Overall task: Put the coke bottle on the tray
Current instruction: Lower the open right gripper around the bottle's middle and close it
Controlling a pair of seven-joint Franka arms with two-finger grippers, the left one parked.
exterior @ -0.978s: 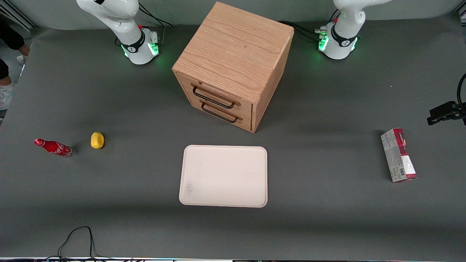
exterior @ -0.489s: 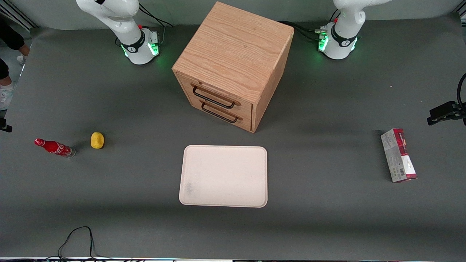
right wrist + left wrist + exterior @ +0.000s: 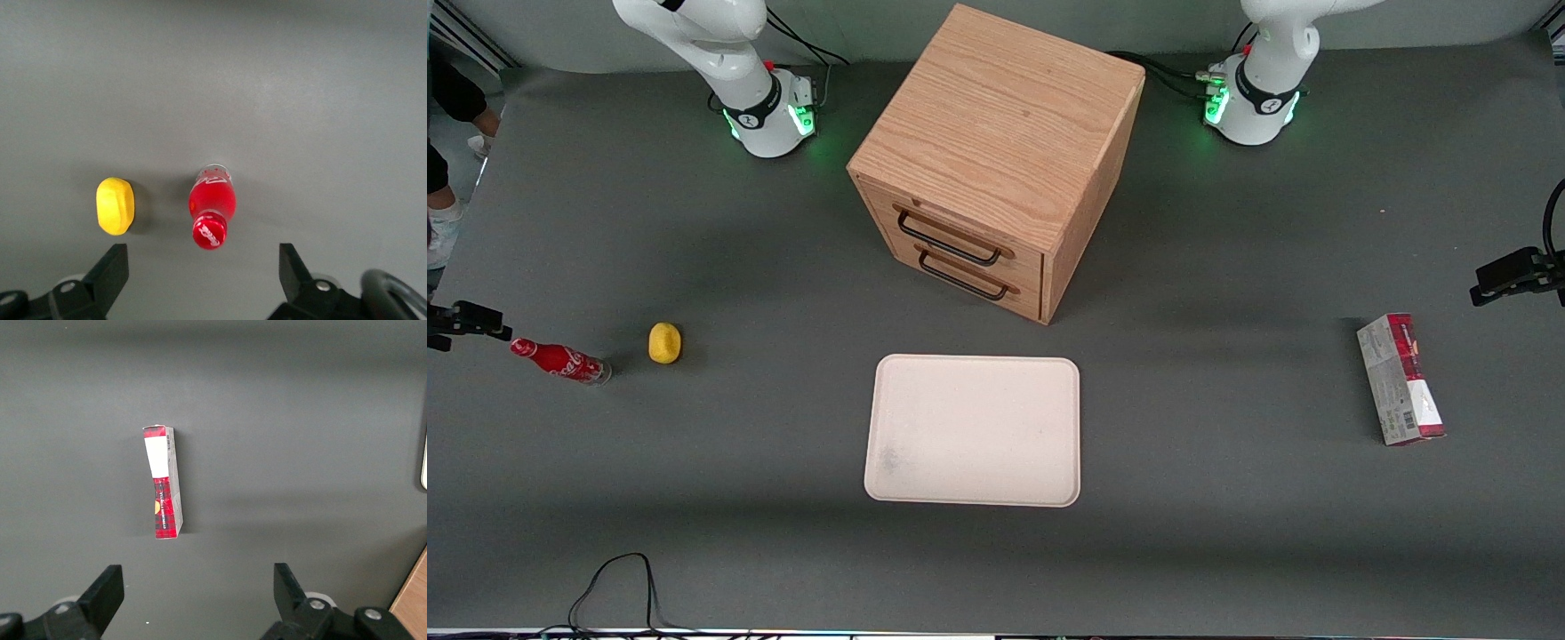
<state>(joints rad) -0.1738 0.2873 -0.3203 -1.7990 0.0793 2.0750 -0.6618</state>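
The coke bottle needs to stand on the tray [image 3: 974, 431], so my gripper will next grab the bottle by its capped neck [image 3: 529, 348].
The coke bottle [image 3: 560, 360] stands upright on the grey table toward the working arm's end, its red cap [image 3: 209, 230] facing the wrist camera. My gripper [image 3: 202, 277] hovers above it, open, with the black fingers [image 3: 110, 272] spread wide to either side of the cap and nothing between them. In the front view only a black part of the gripper [image 3: 464, 319] shows at the picture's edge, just beside the cap. The cream-white tray [image 3: 974, 431] lies flat mid-table, in front of the cabinet, with nothing on it.
A small yellow lemon-shaped lump [image 3: 664, 343] sits close beside the bottle, on the tray's side of it [image 3: 115, 205]. The oak two-drawer cabinet [image 3: 996, 160] stands farther from the camera than the tray. A red-and-grey carton [image 3: 1400, 378] lies toward the parked arm's end.
The black part of my gripper has come into the front view at the working arm's end and moved inward toward the bottle's cap. Bottle, lemon and tray have not moved.
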